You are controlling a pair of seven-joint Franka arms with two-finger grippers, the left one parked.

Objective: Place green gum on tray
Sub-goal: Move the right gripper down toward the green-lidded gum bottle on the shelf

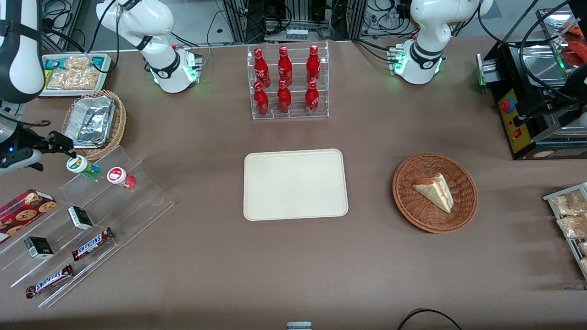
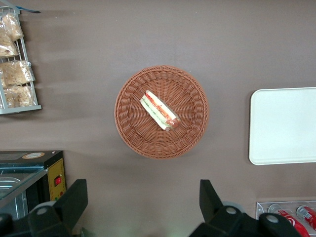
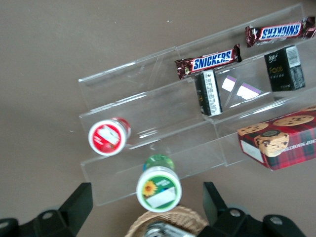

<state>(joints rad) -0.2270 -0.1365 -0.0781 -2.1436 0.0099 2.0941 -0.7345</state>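
Next, my right gripper grabs the green gum by its white lid (image 1: 76, 164) to place the gum on the tray (image 1: 294, 184).
The green gum (image 1: 83, 167) (image 3: 158, 187) is a small green bottle with a white lid bearing a sunflower mark. It stands on the top step of the clear acrylic shelf (image 1: 114, 206) (image 3: 148, 113). My right gripper (image 1: 64, 145) (image 3: 147, 200) hovers well above it, open, touching nothing. A red-lidded bottle (image 1: 120, 177) (image 3: 108, 137) stands beside the green one on the same shelf. The cream tray (image 1: 294, 184) (image 2: 284, 126) lies flat at the table's middle with nothing on it.
A wicker basket with foil containers (image 1: 94, 123) sits under the gripper. Snickers bars (image 1: 92, 244) and small black boxes (image 1: 80, 217) fill the shelf's lower steps, and a cookie box is on the top step. A rack of red bottles (image 1: 288, 82) and a sandwich basket (image 1: 434, 192) stand near the tray.
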